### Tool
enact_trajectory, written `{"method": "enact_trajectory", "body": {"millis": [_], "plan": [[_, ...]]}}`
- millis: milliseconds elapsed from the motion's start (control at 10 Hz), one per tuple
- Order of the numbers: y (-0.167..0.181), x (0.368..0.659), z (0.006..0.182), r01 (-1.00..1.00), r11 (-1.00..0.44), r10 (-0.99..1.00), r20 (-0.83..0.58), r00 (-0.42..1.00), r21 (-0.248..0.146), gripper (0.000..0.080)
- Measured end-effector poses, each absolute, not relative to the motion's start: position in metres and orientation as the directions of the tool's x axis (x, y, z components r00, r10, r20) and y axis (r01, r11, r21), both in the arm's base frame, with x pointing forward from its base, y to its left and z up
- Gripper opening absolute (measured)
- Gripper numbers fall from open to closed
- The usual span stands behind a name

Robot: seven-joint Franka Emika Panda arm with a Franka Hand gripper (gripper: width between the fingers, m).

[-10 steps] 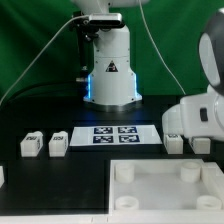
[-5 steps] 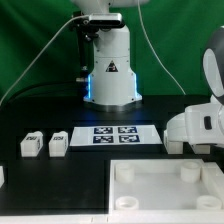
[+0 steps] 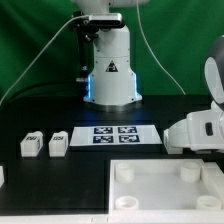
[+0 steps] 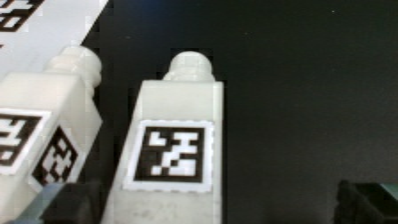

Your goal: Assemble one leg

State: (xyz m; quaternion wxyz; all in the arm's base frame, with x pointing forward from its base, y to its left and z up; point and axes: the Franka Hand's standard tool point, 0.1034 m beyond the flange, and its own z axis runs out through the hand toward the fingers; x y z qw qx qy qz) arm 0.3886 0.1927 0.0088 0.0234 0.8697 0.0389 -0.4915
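Observation:
My gripper should close now: its fingers are on either side of the tagged white leg (image 4: 171, 155). Closing now would hold it.
In the wrist view two white legs lie side by side on the black table, tags facing up. One leg (image 4: 178, 140) lies between my fingertips, close to one dark fingertip (image 4: 59, 203) and well apart from the other. The second leg (image 4: 39, 125) lies just outside the jaws. My gripper (image 4: 214, 205) is open and holds nothing. In the exterior view the arm's white hand (image 3: 196, 130) hangs low at the exterior view's right and hides its fingers and these legs. Two more legs (image 3: 31, 144) (image 3: 57, 143) lie at the exterior view's left.
The marker board (image 3: 115, 134) lies mid-table, and a corner shows in the wrist view (image 4: 45, 15). The large white tray-like piece (image 3: 165, 185) with round corner sockets lies in front. The robot base (image 3: 108, 65) stands behind. A small white part (image 3: 2, 175) sits at the left edge.
In the exterior view the hand has moved to the right and a little lower over the last second. The legs at the left and the tray-like piece have not moved.

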Motion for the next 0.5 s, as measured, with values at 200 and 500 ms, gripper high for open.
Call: {"method": "enact_trajectory", "body": {"millis": [200, 500], "plan": [[0.1922, 0.3897, 0.0080, 0.094, -0.996, 0.046, -0.853, 0.519, 0.004, 0.0649], [0.1920, 0.3897, 0.0080, 0.094, -0.996, 0.045, -0.854, 0.519, 0.004, 0.0395]]}}
